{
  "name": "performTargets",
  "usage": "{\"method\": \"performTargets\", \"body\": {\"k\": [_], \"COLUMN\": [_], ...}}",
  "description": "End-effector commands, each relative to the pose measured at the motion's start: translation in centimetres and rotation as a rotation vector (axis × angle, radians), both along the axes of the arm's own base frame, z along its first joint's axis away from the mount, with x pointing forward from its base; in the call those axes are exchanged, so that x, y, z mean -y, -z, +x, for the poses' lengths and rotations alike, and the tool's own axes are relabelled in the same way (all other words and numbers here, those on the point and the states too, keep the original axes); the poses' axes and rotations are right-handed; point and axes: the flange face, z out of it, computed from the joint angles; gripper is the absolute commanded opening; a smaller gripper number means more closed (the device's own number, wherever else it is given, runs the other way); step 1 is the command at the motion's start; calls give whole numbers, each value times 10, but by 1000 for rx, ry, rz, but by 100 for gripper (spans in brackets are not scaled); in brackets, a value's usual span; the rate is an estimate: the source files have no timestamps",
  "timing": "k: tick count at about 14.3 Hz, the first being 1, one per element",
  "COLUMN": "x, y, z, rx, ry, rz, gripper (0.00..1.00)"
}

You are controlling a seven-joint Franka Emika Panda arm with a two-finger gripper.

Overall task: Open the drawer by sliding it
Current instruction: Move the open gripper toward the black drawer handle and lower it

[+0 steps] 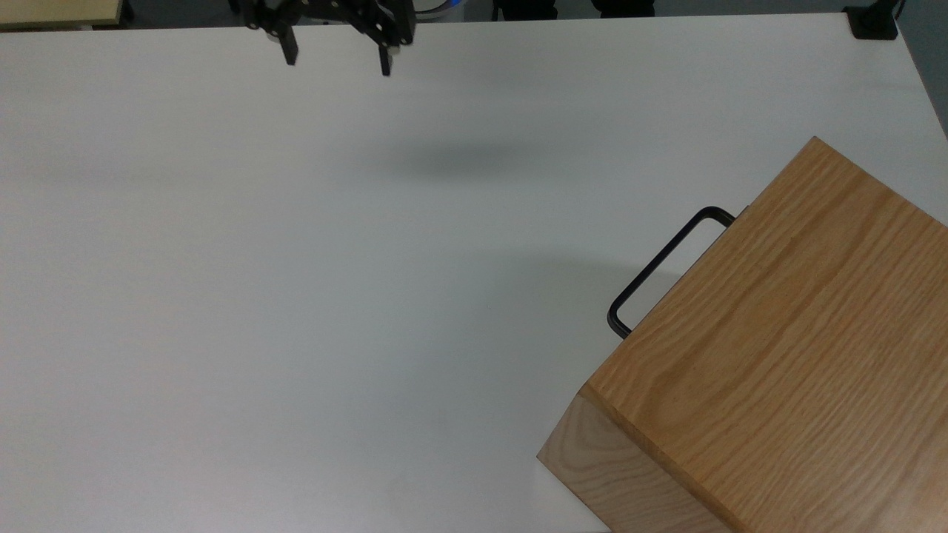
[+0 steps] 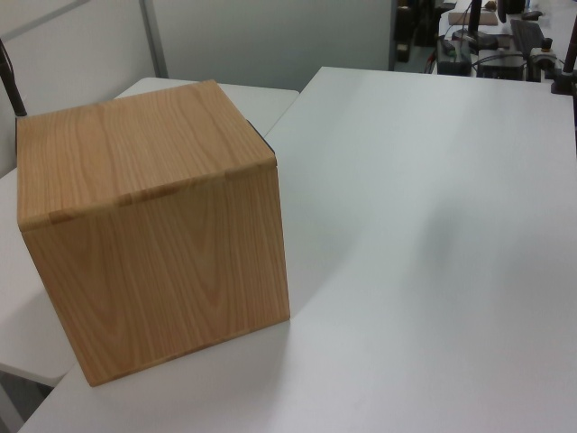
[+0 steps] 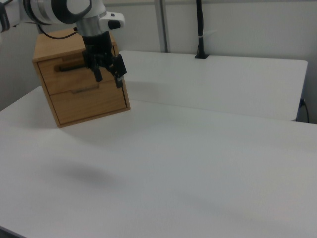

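Note:
My gripper should next slide the drawer out of the oak cabinet (image 2: 162, 225). It should grab the drawer by its thin black handle (image 2: 261, 136) to do that.
The oak cabinet (image 1: 785, 355) stands at the top view's lower right, and the drawer's thin black handle (image 1: 655, 268) sticks out of its front toward the table's middle. In the right view the drawer (image 3: 54, 77) is the upper front panel, sitting flush in the cabinet (image 3: 91, 106). The left view shows the cabinet's plain side and top (image 2: 153, 234). My gripper (image 1: 337, 61) hangs open at the top view's upper edge, far from the handle. In the right view my gripper (image 3: 108, 78) is seen in front of the cabinet, with nothing between its fingers.
The white table (image 1: 296, 296) spreads wide around the cabinet. A black clamp (image 1: 874, 22) sits on the corner at the top view's upper right. A black pole (image 3: 199, 29) rises behind the table in the right view. A second table (image 2: 261, 95) adjoins in the left view.

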Motion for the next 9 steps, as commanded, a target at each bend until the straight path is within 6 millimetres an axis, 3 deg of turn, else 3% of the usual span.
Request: {"method": "performTargets", "body": {"k": [1,5,9], "x": [-45,-108,-152], "y": [23,49,60], "z": [23,57,75], "rx": [55,166,253], "ry": [162,376,542], "rz": [41,224,367], "gripper": [100,100,92]}}
